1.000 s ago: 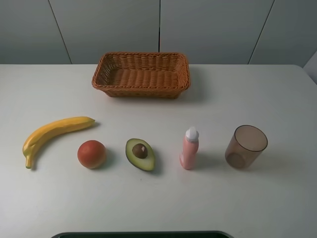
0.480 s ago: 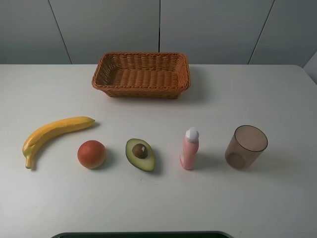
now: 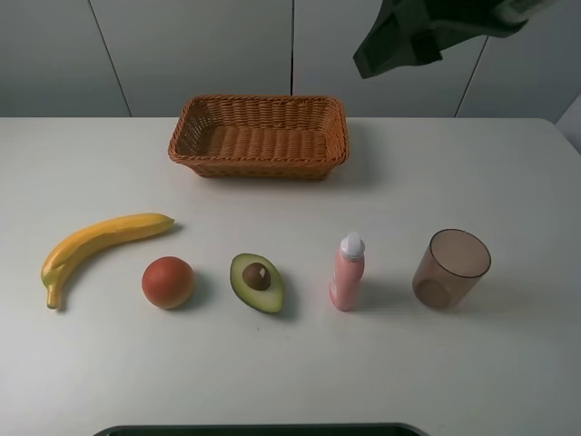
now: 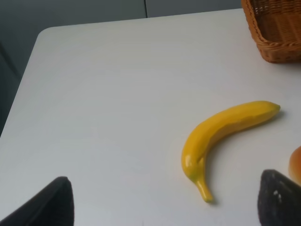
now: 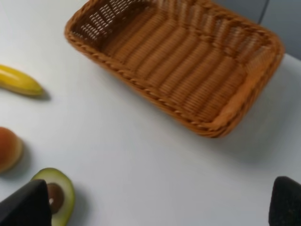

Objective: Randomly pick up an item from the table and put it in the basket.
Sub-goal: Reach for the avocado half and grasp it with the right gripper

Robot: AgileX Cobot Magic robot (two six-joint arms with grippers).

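Observation:
My right gripper is next to grab the halved avocado by its skin-covered sides beside the pit. Then it can put an item in the basket.
The halved avocado lies flesh-up on the white table, near the front middle. It also shows in the right wrist view. The wicker basket stands empty at the back middle, and shows in the right wrist view and the left wrist view. My right arm hangs high over the back right. My right gripper is open and empty, high above the table between basket and avocado. My left gripper is open and empty near the banana; it does not show in the exterior view.
A yellow banana lies at the left, with a round red-orange fruit beside the avocado. A pink bottle and a brown translucent cup stand to the avocado's right. A dark edge runs along the table's front.
My right arm has come into the exterior view at the top right. The items on the table have not moved.

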